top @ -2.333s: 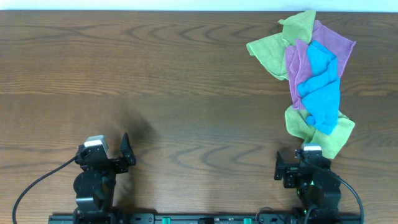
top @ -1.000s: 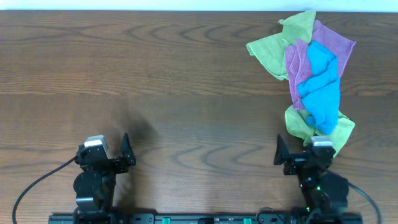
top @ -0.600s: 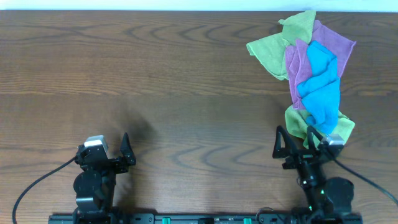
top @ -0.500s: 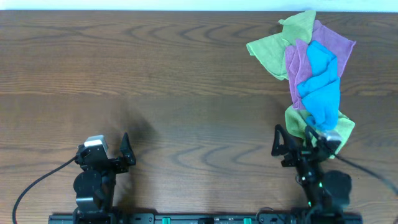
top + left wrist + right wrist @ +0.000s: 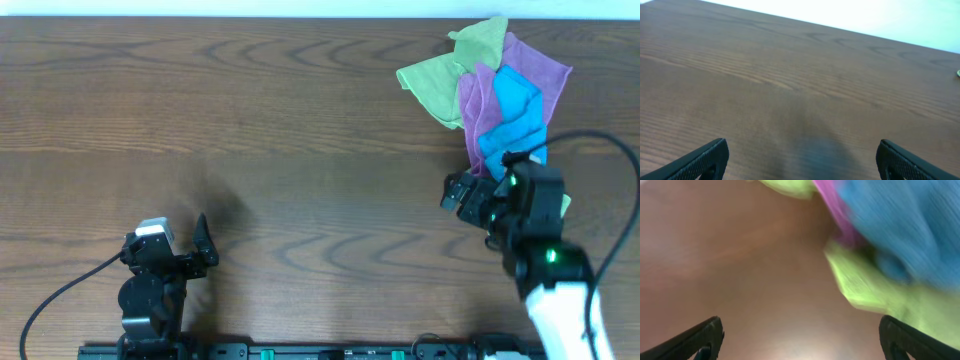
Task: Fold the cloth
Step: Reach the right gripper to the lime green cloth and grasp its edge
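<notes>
The green cloth needs to be spread for folding, so my right gripper should next grab it by its exposed near edge point(image 5: 869, 294), clear of the blue cloth.
A crumpled heap of cloths lies at the far right of the table: a blue cloth point(image 5: 515, 115) on top, a purple cloth point(image 5: 535, 65) and a green cloth point(image 5: 435, 85) under it. My right gripper point(image 5: 480, 195) is open and empty, raised over the heap's near end. In the blurred right wrist view the blue cloth point(image 5: 900, 225), the purple cloth point(image 5: 837, 205) and the green cloth point(image 5: 875, 292) fill the upper right, beyond my open fingers point(image 5: 800, 340). My left gripper point(image 5: 200, 245) is open and empty at the near left, over bare wood point(image 5: 800, 160).
The brown wooden table point(image 5: 250, 130) spreads left of the heap. Its far edge meets a white wall point(image 5: 300, 8). A black cable point(image 5: 600, 150) arcs from the right arm.
My right arm has risen from its rest spot and moved forward over the near end of the cloth heap. The left arm and the cloths have not moved.
</notes>
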Tool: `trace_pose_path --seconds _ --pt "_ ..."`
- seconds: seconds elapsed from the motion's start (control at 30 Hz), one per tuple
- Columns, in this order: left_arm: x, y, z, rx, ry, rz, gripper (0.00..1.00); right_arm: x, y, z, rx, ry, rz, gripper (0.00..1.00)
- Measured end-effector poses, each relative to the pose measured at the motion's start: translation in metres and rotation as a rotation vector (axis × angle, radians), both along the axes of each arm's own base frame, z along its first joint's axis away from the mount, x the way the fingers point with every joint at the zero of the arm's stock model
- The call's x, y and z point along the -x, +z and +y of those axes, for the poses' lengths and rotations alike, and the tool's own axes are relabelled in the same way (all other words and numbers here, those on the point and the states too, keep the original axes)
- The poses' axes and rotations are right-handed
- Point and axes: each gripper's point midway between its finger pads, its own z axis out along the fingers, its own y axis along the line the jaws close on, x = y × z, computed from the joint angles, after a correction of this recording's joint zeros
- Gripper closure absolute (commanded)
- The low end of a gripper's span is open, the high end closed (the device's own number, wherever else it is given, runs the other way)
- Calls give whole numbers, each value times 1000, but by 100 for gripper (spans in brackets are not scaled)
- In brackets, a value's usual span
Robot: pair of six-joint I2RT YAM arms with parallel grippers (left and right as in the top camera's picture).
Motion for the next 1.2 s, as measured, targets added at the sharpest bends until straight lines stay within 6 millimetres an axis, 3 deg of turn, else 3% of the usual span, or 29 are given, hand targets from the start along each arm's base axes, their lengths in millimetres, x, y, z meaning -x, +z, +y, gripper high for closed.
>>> trace_pose_path --seconds 0.17,0.43,0.63,1.03,1.2 --pt "0 0 0 0 0 0 5 6 -18 -21 72 -78 215 1" --pt "0 0 0 0 0 0 5 16 -31 -19 64 -71 298 1" --pt "0 0 0 0 0 0 5 27 -36 -36 113 -201 342 6" --pt "0 0 0 0 0 0 5 35 -81 -57 213 -330 509 12" --pt "0 0 0 0 0 0 4 34 -90 -65 250 -371 529 12"
